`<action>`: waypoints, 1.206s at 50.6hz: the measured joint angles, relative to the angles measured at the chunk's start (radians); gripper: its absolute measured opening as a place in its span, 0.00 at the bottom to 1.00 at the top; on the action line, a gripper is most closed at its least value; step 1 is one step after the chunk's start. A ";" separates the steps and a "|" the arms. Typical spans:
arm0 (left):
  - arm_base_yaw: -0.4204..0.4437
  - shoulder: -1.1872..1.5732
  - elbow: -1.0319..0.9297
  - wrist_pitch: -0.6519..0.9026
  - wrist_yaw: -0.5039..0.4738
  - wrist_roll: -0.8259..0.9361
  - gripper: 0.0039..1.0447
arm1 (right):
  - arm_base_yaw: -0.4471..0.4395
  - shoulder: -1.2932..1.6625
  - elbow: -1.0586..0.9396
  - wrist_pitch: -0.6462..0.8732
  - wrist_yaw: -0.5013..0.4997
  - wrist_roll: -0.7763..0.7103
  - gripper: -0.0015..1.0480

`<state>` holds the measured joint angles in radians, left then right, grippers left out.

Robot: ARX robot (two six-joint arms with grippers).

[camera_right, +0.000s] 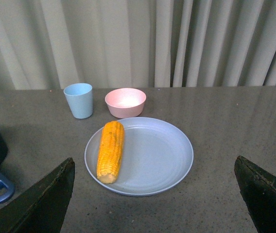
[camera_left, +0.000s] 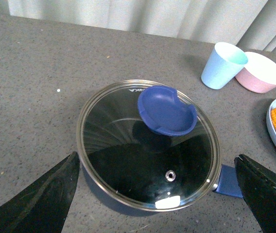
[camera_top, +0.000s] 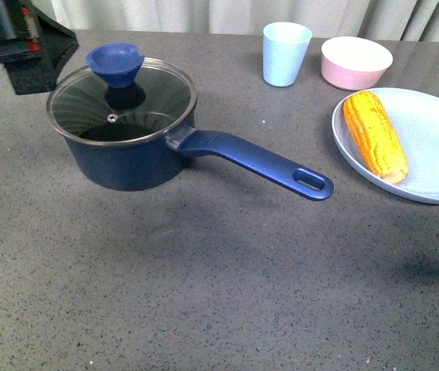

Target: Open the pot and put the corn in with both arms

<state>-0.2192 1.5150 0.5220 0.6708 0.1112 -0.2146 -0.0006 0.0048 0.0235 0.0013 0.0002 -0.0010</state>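
Next, my left gripper grabs the lid by its narrow blue knob (camera_top: 116, 63) to open the pot, since the glass lid spreads wider than my open fingers.
The dark blue pot (camera_top: 127, 158) stands at the left of the grey table. Its glass lid (camera_top: 138, 97) with a blue knob (camera_top: 116, 64) is on, and its long handle (camera_top: 258, 161) points right. My left gripper (camera_left: 156, 158) hovers open above the lid (camera_left: 128, 145), one finger on each side of it, touching nothing. The knob (camera_left: 167, 109) lies beyond the fingertips. The yellow-orange corn (camera_top: 374, 135) lies on a pale blue plate (camera_top: 436, 154) at the right. My right gripper (camera_right: 153, 160) is open and empty, short of the plate (camera_right: 152, 145) and the corn (camera_right: 111, 150).
A pale blue cup (camera_top: 286, 52) and a pink bowl (camera_top: 356, 62) stand at the back, between the pot and the plate. The left arm's dark body (camera_top: 18, 39) shows at the top left. Curtains hang behind the table.
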 joint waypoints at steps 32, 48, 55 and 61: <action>-0.078 0.259 0.194 0.038 -0.043 0.008 0.92 | 0.000 0.000 0.000 0.000 0.000 0.000 0.91; -0.078 0.345 0.290 0.035 -0.061 0.026 0.92 | 0.000 0.000 0.000 0.000 0.000 0.000 0.91; -0.079 0.367 0.312 0.031 -0.072 0.037 0.92 | 0.000 0.000 0.000 0.000 0.000 0.000 0.91; -0.082 0.388 0.335 0.028 -0.082 0.045 0.92 | 0.000 0.000 0.000 0.000 0.000 0.000 0.91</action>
<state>-0.3008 1.9030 0.8574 0.6991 0.0292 -0.1692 -0.0006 0.0048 0.0235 0.0013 0.0002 -0.0010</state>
